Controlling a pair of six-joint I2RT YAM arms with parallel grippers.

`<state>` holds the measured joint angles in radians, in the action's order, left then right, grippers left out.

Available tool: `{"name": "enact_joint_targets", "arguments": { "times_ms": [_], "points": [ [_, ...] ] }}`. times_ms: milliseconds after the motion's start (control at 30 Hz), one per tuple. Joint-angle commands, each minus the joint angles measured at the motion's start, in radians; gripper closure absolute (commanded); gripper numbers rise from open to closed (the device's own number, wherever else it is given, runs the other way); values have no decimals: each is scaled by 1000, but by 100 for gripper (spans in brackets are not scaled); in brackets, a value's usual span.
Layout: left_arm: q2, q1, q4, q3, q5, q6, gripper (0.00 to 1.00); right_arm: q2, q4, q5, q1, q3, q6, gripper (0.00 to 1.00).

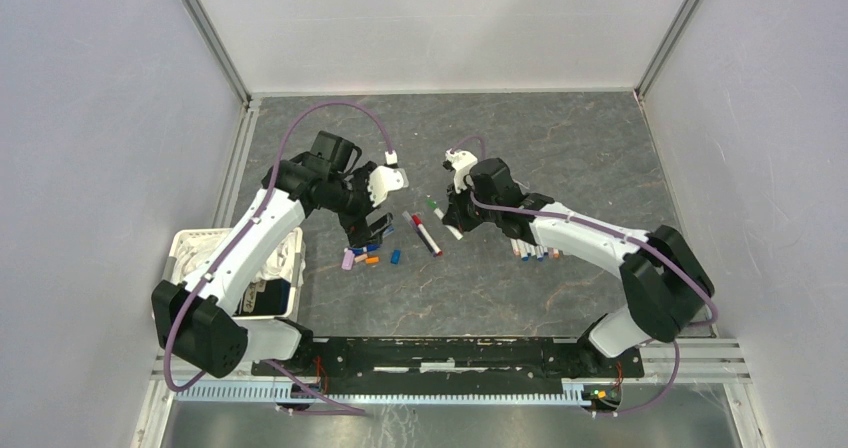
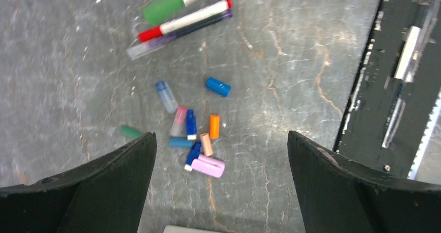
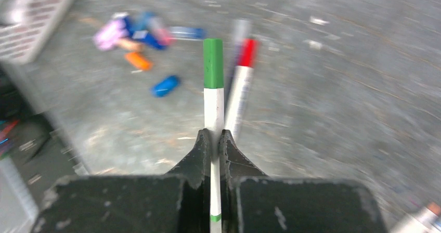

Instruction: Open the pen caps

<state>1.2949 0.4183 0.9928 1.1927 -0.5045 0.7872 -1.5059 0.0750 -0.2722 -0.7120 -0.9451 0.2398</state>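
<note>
I will open the pen next. My left gripper will grab it by its green cap and leave the white body of the pen to my right gripper.
My right gripper [image 3: 214, 134] is shut on the white barrel of a pen whose green cap [image 3: 213, 64] points away from it; in the top view this gripper [image 1: 452, 218] is held above mid-table. A red-capped pen [image 3: 244, 82] lies on the table beside a dark-barrelled one [image 2: 182, 30]. My left gripper [image 2: 219, 139] is open and empty above a cluster of loose caps: pink [image 2: 208, 166], orange [image 2: 214, 126], blue [image 2: 217, 86] and others. In the top view the left gripper [image 1: 365, 230] hangs just over those caps [image 1: 362, 258].
A white basket [image 1: 232, 268] stands at the left near edge, beside the left arm. Several more pens [image 1: 530, 251] lie under the right forearm. The black base rail [image 1: 450, 353] runs along the near edge.
</note>
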Motion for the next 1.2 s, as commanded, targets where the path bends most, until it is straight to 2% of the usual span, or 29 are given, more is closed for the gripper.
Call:
{"name": "enact_joint_targets", "arguments": {
  "times_ms": [0, 133, 267, 467, 533, 667, 800, 933, 1033, 1067, 1100, 1167],
  "points": [
    [-49, 4, 13, -26, -231, 175, 0, 8, 7, -468, -20, -10, 19, 100],
    [-26, 18, 98, -29, -270, 290, 1, 15, 10, -591, -49, -1, 7, 100],
    [5, 31, 200, -19, -305, 379, 6, -1, -5, -645, -68, -31, 26, 100],
    [-10, 81, 169, -59, -300, 371, 9, -43, 12, -662, -78, -95, 35, 100],
    [-12, 99, 138, -72, -281, 342, 13, -53, 11, -666, -79, -106, 44, 100],
    [-5, 133, 96, -87, -261, 301, 27, -85, 48, -668, -80, -140, 33, 100],
    [-2, 163, 50, -99, -211, 274, 51, -96, 64, -655, -80, -141, 23, 100],
    [-5, 178, 47, -99, -152, 283, 71, -91, 62, -645, -78, -122, 22, 100],
    [-12, 183, 47, -98, -106, 294, 94, -91, 58, -643, -79, -121, 27, 100],
    [-13, 184, 47, -96, -101, 297, 97, -92, 50, -648, -79, -122, 32, 99],
    [-14, 185, 47, -94, -101, 298, 97, -94, 36, -654, -81, -120, 39, 90],
    [-13, 189, 46, -87, -106, 298, 98, -100, 2, -668, -85, -114, 64, 81]
  ]
}}
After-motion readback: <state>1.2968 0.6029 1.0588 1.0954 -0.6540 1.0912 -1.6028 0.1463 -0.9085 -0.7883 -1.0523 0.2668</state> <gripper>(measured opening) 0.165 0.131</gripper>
